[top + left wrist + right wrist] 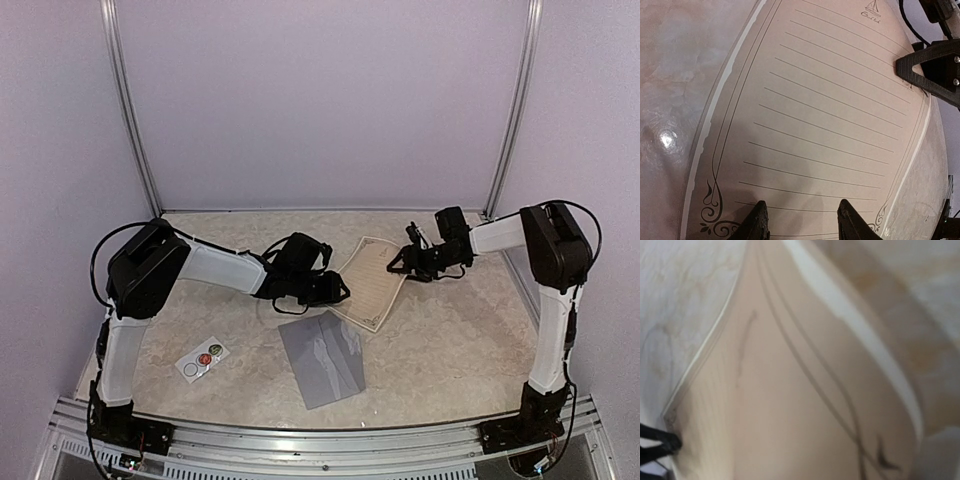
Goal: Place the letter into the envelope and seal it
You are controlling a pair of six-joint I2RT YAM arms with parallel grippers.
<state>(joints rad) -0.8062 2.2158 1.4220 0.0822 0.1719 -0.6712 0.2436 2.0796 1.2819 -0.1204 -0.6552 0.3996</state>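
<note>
The left gripper should next grab the letter [371,281] by its scroll-bordered edge between the corners. The opposite end stays free to fold for the envelope.
The letter [371,281], a cream lined sheet with a scroll border, is lifted off the table at its right edge by my right gripper, behind the grey envelope [322,358]. The envelope lies flat nearer the front. My left gripper [340,291] is at the letter's left edge. In the left wrist view its jaws [802,205] stand apart over the letter [820,115] with nothing between them. My right gripper [398,262] is at the letter's right edge, where one black finger [932,67] reaches the sheet's border. The right wrist view is blurred and filled by the letter [790,390], and its own fingers do not show there.
A small white sticker card [203,358] lies front left on the marbled table [450,340]. Metal posts [130,110] and pale walls enclose the back and sides, and an aluminium rail [320,440] runs along the front between the arm bases.
</note>
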